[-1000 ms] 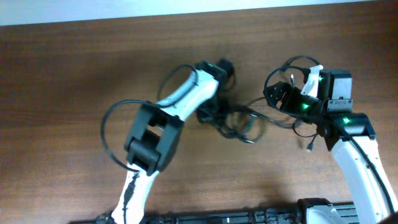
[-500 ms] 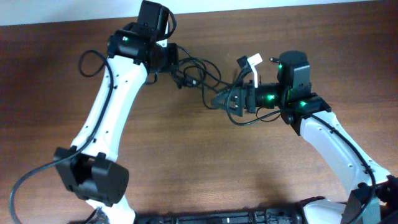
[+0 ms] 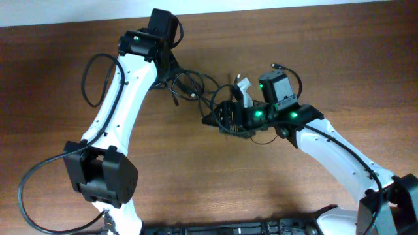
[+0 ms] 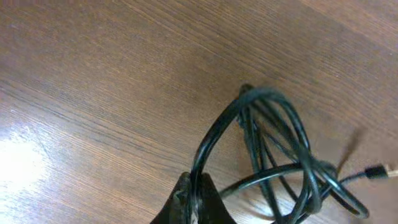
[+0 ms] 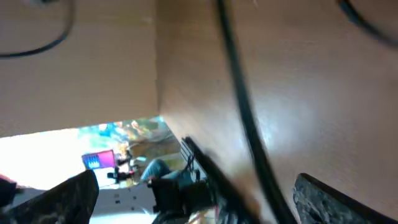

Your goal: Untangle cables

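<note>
The piece of cable and its loops hang above flat, open table, so it is time for my left gripper to open now.
The thin black cables (image 3: 196, 85) lie in a tangle on the brown table, stretched between my two grippers. My left gripper (image 3: 171, 73) is at the far middle-left, shut on one cable strand. In the left wrist view the jaws (image 4: 198, 194) pinch that strand, and looped cables (image 4: 277, 149) hang beyond, with a small plug (image 4: 378, 170) at the right. My right gripper (image 3: 217, 117) points left at the tangle's right end. In the right wrist view its fingers (image 5: 196, 180) stand wide apart, with a blurred cable (image 5: 245, 124) running between them.
Thick black robot wires (image 3: 91, 68) loop beside the left arm and near its base (image 3: 29, 196). The table's far edge (image 3: 274, 9) runs just behind the left wrist. A white tag (image 3: 243, 88) sticks up from the right wrist.
The left arm swung from the table's middle up to the far left, dragging the cables out. The right gripper moved left and slightly nearer, to the tangle's right end.
</note>
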